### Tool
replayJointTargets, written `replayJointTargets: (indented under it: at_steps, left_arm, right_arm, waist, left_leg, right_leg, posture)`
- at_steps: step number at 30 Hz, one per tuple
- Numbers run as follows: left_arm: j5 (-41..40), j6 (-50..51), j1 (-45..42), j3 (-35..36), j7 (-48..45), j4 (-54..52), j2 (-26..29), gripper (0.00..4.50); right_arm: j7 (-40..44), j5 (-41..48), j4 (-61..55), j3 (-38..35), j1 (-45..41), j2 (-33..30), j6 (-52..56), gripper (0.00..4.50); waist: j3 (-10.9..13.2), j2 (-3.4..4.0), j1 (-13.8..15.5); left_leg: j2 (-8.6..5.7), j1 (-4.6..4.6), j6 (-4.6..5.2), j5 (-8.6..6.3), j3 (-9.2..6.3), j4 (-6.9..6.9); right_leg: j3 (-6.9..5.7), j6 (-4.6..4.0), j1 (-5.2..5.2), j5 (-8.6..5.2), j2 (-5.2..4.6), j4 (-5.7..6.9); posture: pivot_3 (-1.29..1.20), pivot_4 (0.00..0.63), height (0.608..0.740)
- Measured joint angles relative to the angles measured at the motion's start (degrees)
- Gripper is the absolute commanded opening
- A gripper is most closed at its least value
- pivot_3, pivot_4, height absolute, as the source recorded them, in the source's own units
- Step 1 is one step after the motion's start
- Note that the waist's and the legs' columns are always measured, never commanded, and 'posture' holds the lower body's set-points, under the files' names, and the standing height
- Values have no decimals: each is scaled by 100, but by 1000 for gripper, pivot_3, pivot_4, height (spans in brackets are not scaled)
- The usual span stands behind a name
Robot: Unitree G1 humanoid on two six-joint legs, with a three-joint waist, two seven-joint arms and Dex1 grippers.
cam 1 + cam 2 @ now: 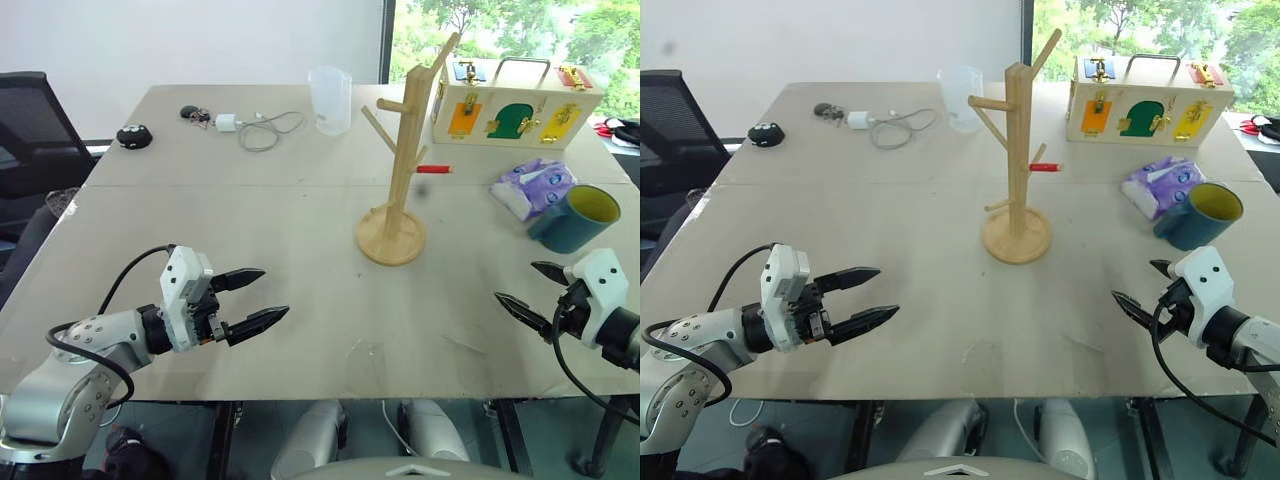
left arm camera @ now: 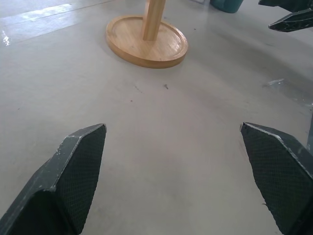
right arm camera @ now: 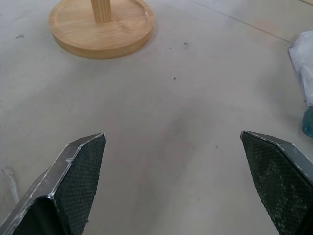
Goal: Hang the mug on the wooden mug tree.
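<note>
My right gripper grabs the mug's slim handle next, since the mug's round body (image 1: 570,223) looks wider than the gap between my open fingers.
The teal-blue mug (image 1: 573,218) with a yellow inside stands upright at the table's right, against a purple-white packet. The wooden mug tree (image 1: 400,160) stands upright on its round base (image 2: 146,41) at mid-table, its pegs bare. My left gripper (image 1: 258,296) hovers open over the near left of the table, nothing between its fingers. My right gripper (image 1: 522,290) hovers open over the near right, a little in front of the mug, also holding nothing. The tree's base (image 3: 101,27) lies ahead of both grippers.
A clear plastic measuring cup (image 1: 330,99) stands at the back behind the tree. A cream box with coloured doors (image 1: 513,103) sits back right. A charger with cable (image 1: 250,126), keys and a black mouse (image 1: 134,136) lie back left. A purple-white packet (image 1: 532,187) lies beside the mug.
</note>
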Motion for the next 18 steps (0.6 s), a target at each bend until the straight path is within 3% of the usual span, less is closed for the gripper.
replayJointTargets:
  at_steps: [6,18]
  left_arm:
    - [-62,-36,-754,-201,-9,88,-247,4500]
    - [-480,-60,-1264,-465,-154,-177,-531,4500]
  right_arm:
    - [-655,55,-271,206,-261,592,178,4467]
    - [-2143,-283,31,353,-953,1391,447,4467]
  waist:
    - [0,-6,9]
    - [2,-9,-7]
  left_leg:
    - [-1,-3,-1,0,-5,5]
    - [-1,-3,-3,0,0,2]
  right_leg:
    - [-6,-1,0,1,-1,2]
    - [2,-1,-8,1,2,4]
  posture:
    - [0,150,740]
    - [0,150,740]
